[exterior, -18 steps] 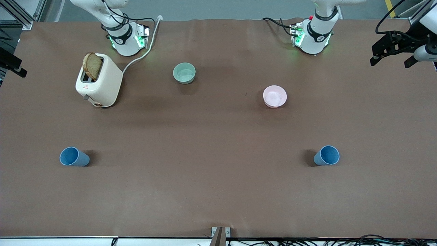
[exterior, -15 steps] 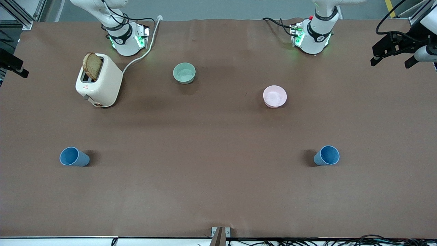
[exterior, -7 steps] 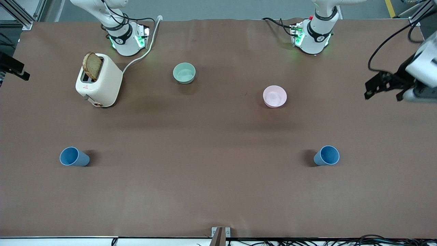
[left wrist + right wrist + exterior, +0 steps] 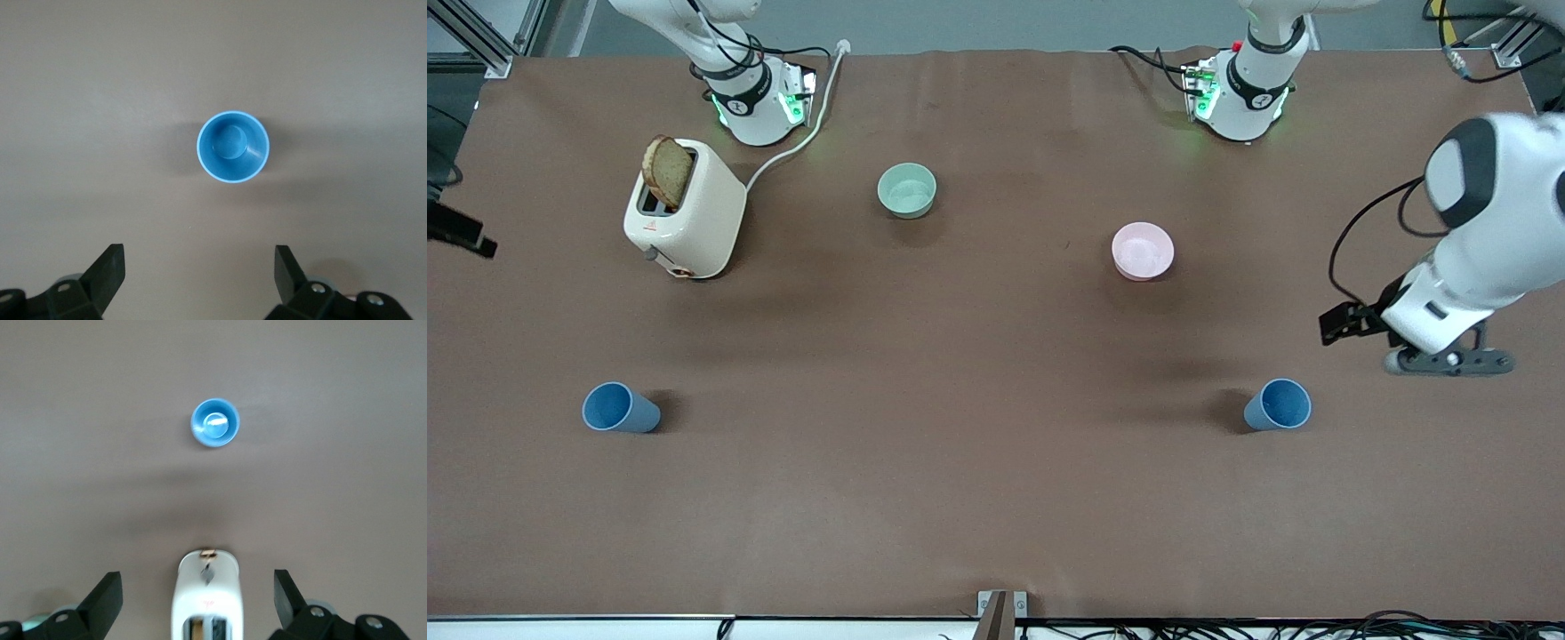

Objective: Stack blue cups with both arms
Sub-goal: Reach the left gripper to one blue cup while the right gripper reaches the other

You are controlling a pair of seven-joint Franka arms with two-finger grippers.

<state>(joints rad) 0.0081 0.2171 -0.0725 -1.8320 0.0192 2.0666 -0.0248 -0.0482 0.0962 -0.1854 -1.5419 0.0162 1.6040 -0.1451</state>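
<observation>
I should next stack the blue cup near the toaster into the other blue cup (image 4: 1278,404), so my right gripper should grab it by its rim (image 4: 608,384).
Two blue cups stand upright and apart on the brown table, both near the front camera. One cup (image 4: 1278,404) is at the left arm's end, the other cup (image 4: 621,409) at the right arm's end. My left gripper (image 4: 1449,360) hangs over the table beside the first cup. In the left wrist view my left gripper (image 4: 199,267) is open and empty, with that cup (image 4: 233,147) seen from above. In the right wrist view my right gripper (image 4: 198,590) is open and empty, high over the toaster, with the other cup (image 4: 215,423) seen from above. Only a black part of it (image 4: 461,231) shows in the front view.
A cream toaster (image 4: 685,213) holding a bread slice (image 4: 667,171) stands at the right arm's end, its cord running toward that arm's base. A mint-green bowl (image 4: 907,189) and a pink bowl (image 4: 1143,251) sit farther from the front camera than the cups.
My left arm has swung from the table's corner toward the cup at its end. The right gripper's visible part has shifted slightly nearer. Cups and bowls have not moved.
</observation>
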